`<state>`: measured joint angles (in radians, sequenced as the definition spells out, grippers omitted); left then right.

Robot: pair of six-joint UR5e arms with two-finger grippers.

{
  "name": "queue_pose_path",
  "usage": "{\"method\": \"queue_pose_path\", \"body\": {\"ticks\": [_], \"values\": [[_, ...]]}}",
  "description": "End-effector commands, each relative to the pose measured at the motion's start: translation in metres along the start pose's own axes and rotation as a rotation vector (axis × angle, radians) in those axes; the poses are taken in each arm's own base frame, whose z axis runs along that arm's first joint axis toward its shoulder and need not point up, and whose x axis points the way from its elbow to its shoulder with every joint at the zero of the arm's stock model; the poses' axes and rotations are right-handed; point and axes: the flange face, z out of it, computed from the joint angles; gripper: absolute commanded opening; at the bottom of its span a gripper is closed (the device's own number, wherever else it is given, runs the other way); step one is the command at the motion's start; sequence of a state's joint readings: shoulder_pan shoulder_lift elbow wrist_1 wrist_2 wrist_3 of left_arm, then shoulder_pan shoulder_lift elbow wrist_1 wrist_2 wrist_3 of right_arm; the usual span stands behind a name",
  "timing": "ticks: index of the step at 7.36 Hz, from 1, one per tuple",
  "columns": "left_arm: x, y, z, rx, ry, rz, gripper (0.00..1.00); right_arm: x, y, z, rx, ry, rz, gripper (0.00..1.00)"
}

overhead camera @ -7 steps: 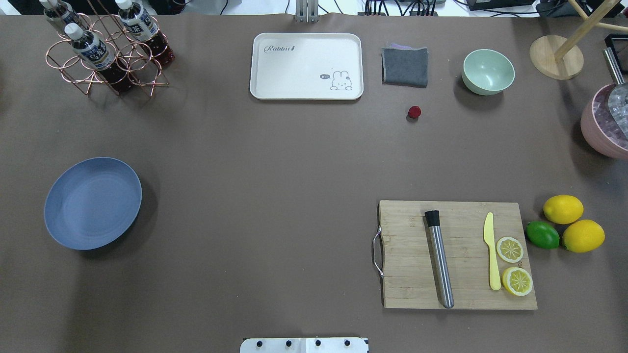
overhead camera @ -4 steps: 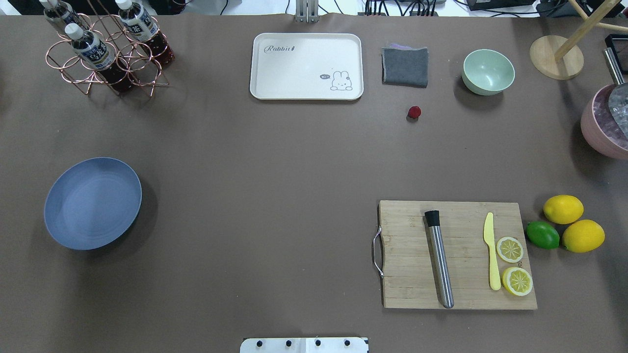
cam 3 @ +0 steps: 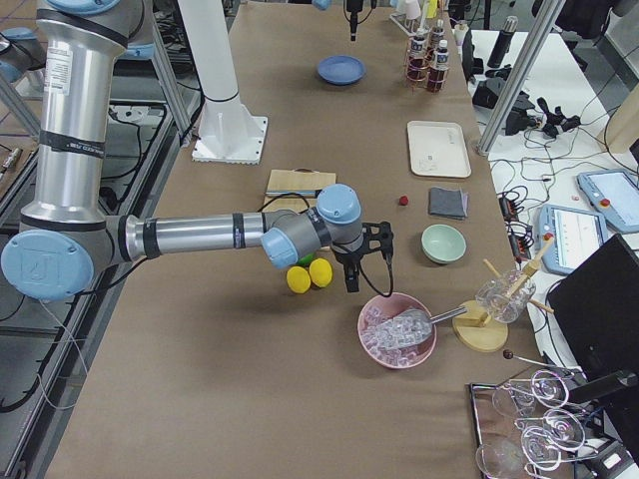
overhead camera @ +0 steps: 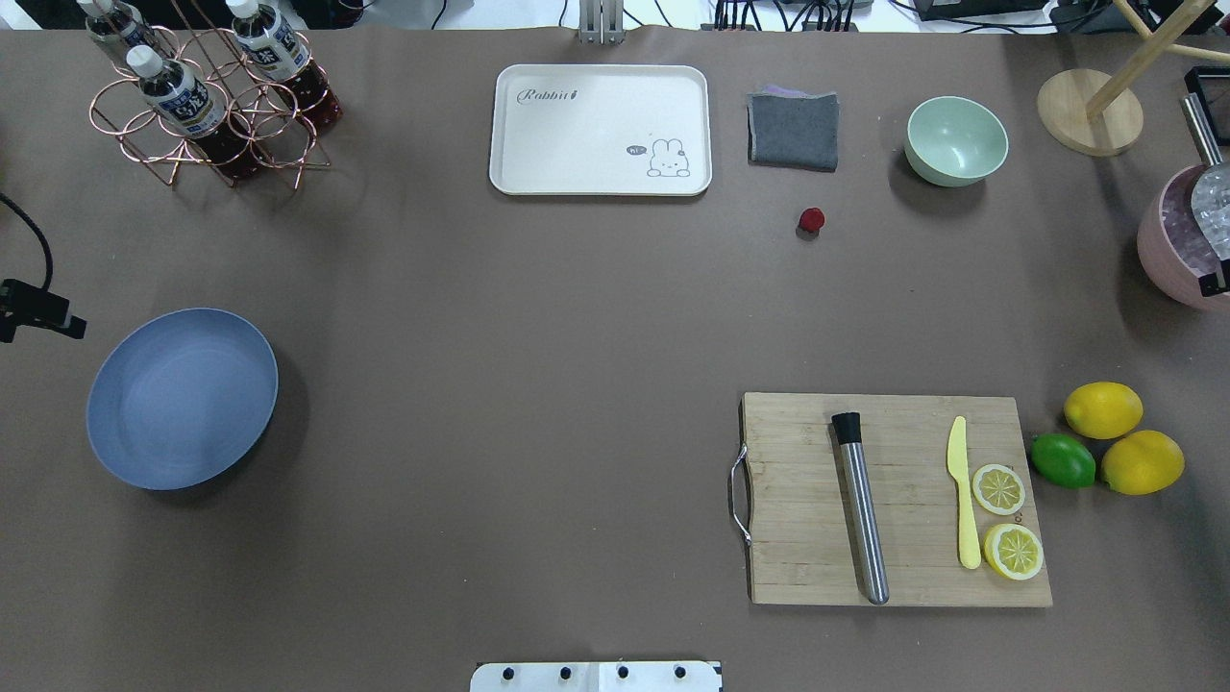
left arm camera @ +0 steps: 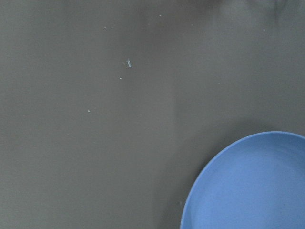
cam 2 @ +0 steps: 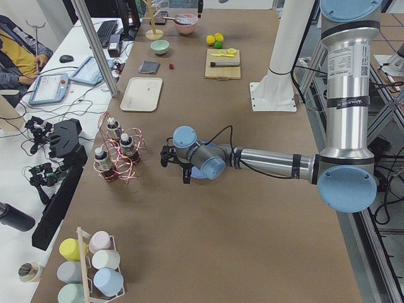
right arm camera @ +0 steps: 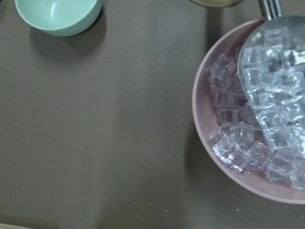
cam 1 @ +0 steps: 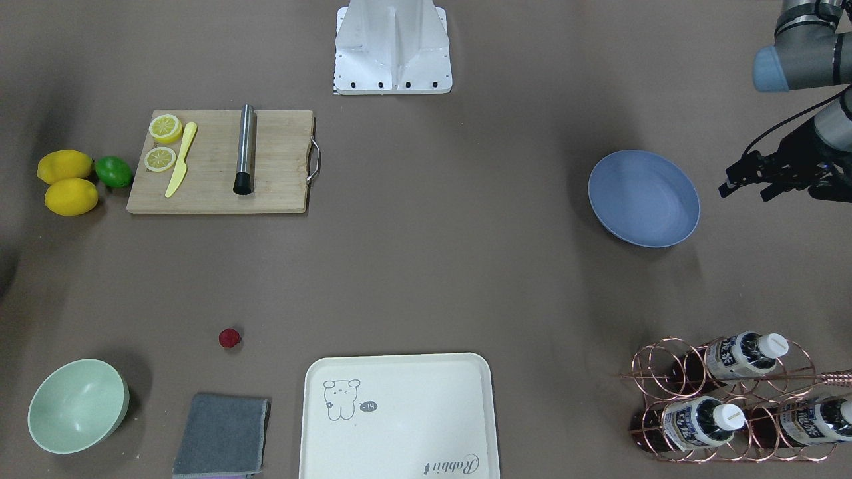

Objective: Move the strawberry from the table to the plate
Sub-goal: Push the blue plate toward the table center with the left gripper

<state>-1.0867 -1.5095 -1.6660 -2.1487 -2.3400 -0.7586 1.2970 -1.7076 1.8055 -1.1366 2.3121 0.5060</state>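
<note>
Next, my left gripper grabs the plate by its thin raised rim [cam 1: 691, 180] [left arm camera: 208, 168], since the plate's round top side spreads far wider than my fingers open.
The strawberry [overhead camera: 811, 220] [cam 1: 229, 338], small and dark red, lies on the brown table [overhead camera: 538, 336] just in front of the grey cloth, with nothing touching it. Far to the left rests the blue-grey plate [overhead camera: 183, 398] [cam 1: 643, 207], holding nothing. My left gripper [cam 1: 742, 193] [cam 2: 175, 169] hovers just outside the plate's far-left rim, fingers spread open and empty. My right gripper [cam 3: 367, 287] hangs above the pink ice bowl, far right of the strawberry, open and empty; only a sliver of it [overhead camera: 1216, 281] shows overhead.
Cream tray [overhead camera: 601, 130], grey cloth [overhead camera: 794, 130] and mint-green bowl [overhead camera: 956, 140] line the far side. A cutting board [overhead camera: 807, 538] carries a muddler, a yellow knife and lemon slices. Lemons and a lime [overhead camera: 1062, 459], a bottle rack [overhead camera: 207, 106] and the ice bowl [overhead camera: 1168, 264] are nearby.
Both arms have come into the overhead view's edges: the left gripper beside the plate, the right one over the ice bowl. The strawberry and plate have not moved.
</note>
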Motion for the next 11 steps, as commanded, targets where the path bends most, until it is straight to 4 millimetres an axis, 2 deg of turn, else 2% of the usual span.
{"method": "queue_pose_path", "body": {"ticks": [1, 2, 3, 4, 5, 7, 8, 9, 11], "values": [[0.009, 0.013, 0.049, 0.011, -0.014, -0.032, 0.95, -0.034, -0.015, 0.011, -0.005, -0.015, 0.018, 1.00], [0.011, 0.021, 0.058, 0.016, 0.014, -0.053, 0.93, -0.036, -0.016, 0.011, -0.008, -0.021, 0.017, 1.00], [0.004, 0.027, 0.066, 0.009, 0.008, -0.048, 0.93, -0.036, -0.015, 0.012, -0.010, -0.022, 0.019, 1.00], [0.001, 0.029, 0.067, 0.026, -0.008, -0.045, 0.91, -0.035, -0.015, 0.012, -0.012, -0.021, 0.021, 1.00], [0.001, 0.035, 0.072, 0.020, -0.009, -0.036, 0.83, -0.034, -0.013, 0.012, -0.014, -0.021, 0.022, 1.00], [0.004, 0.035, 0.074, 0.033, -0.019, -0.033, 0.37, -0.033, -0.012, 0.012, -0.015, -0.021, 0.023, 1.00], [0.005, 0.036, 0.074, 0.031, -0.016, -0.077, 0.11, -0.033, -0.010, 0.012, -0.015, -0.022, 0.023, 1.00], [0.011, 0.039, 0.077, 0.017, -0.009, -0.084, 0.00, -0.034, -0.011, 0.011, -0.013, -0.022, 0.024, 1.00], [0.034, 0.039, 0.065, -0.033, 0.062, -0.067, 0.00, -0.039, -0.017, 0.010, -0.006, -0.026, 0.028, 1.00]]}}
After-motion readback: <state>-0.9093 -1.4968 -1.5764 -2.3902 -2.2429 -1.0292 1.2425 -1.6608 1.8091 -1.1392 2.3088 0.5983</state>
